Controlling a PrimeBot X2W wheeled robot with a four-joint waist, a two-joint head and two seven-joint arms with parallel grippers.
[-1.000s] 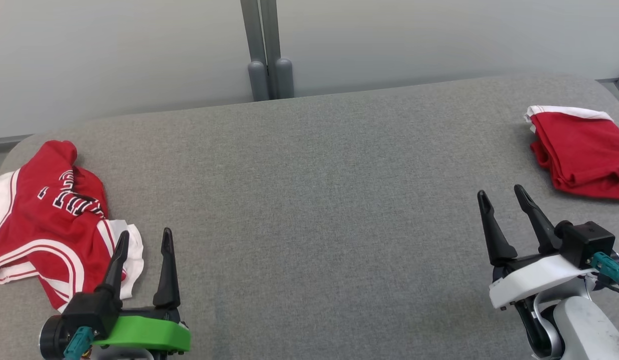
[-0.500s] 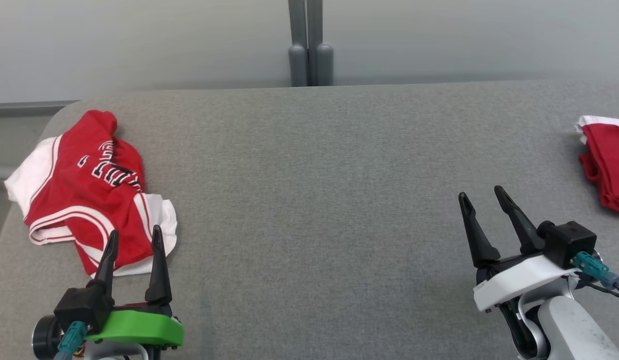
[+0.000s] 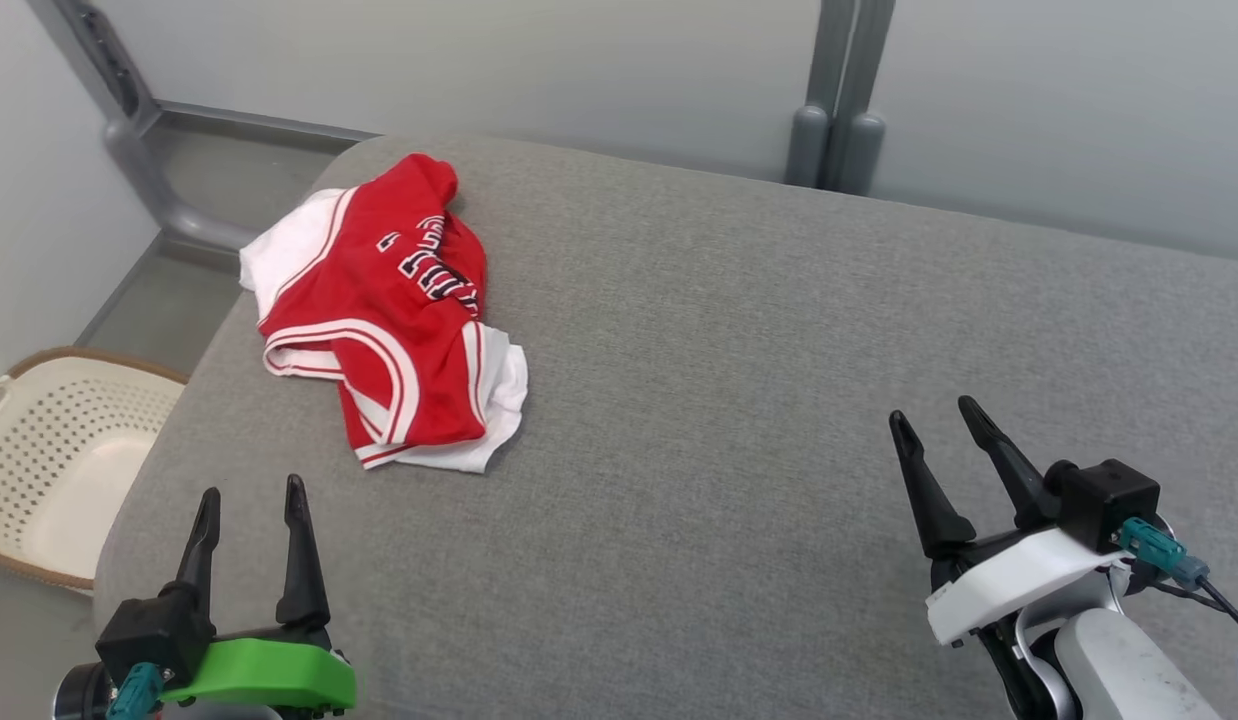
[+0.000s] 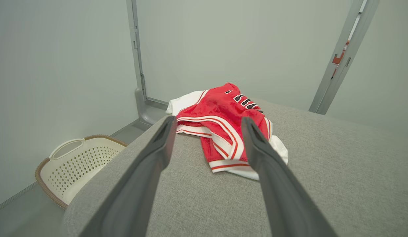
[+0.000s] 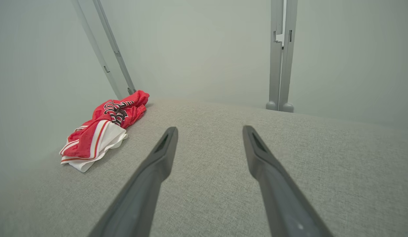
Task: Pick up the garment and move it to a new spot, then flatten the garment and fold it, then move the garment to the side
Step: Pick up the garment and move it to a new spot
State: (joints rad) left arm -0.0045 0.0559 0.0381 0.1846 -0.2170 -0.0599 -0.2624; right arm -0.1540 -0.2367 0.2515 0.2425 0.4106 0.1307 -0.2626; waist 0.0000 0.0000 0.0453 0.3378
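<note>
The crumpled red garment needs to move to a new spot, so my left gripper will grip it by its white-and-red striped hem next.
A crumpled red garment with white trim and black lettering lies near the far left corner of the grey padded table. In the left wrist view the garment sits just beyond the fingertips; in the right wrist view the garment lies off to the left. My left gripper hovers open near the table's front left edge, short of the garment, with nothing between its fingers. My right gripper stands open and empty over the table's front right.
A cream perforated laundry basket stands on the floor left of the table, also seen as the basket in the left wrist view. Grey wall posts rise behind the table.
The head camera has swung to the left, bringing the basket into view and putting a folded red garment at the right out of frame. Both grippers stay open.
</note>
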